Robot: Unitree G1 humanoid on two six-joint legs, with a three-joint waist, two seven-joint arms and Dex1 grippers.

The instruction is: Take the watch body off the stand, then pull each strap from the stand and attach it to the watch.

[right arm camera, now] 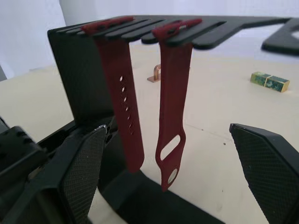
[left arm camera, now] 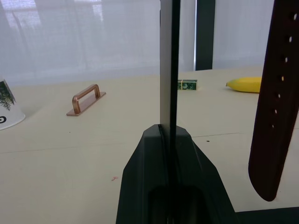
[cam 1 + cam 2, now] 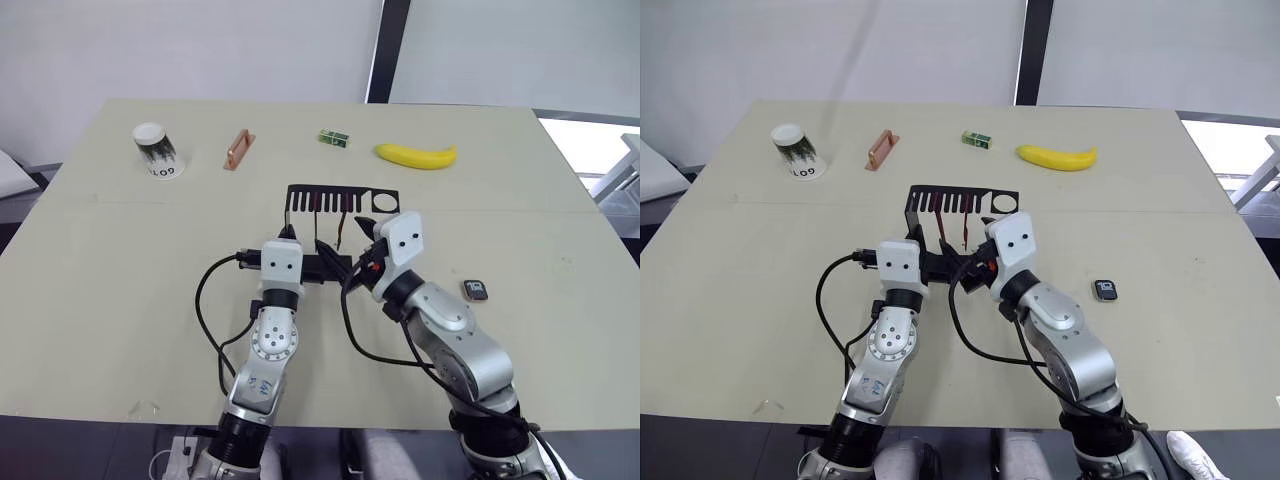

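Observation:
My right gripper will grab the slotted strap by its flat middle band (image 1: 174, 93) next, so that it can pull the strap off the stand.
The black stand (image 3: 340, 192) rises mid-table with its comb top facing me. Two dark red straps hang from its slots: one with small holes (image 1: 124, 107) and one with a long slot near its tip (image 1: 173, 116). My left gripper (image 2: 168, 135) is shut on the stand's thin upright sheet at its left side (image 3: 290, 236). My right gripper (image 1: 175, 172) is open in front of the stand, its pads (image 1: 84, 177) standing wide on either side of the hanging straps without touching them. The watch body (image 3: 475, 290) lies flat on the table to the right of my right arm.
Along the far side of the table stand a paper cup (image 3: 157, 150), a copper handle piece (image 3: 238, 149), a small green box (image 3: 334, 138) and a banana (image 3: 416, 155). Black cables loop over the table beside both wrists.

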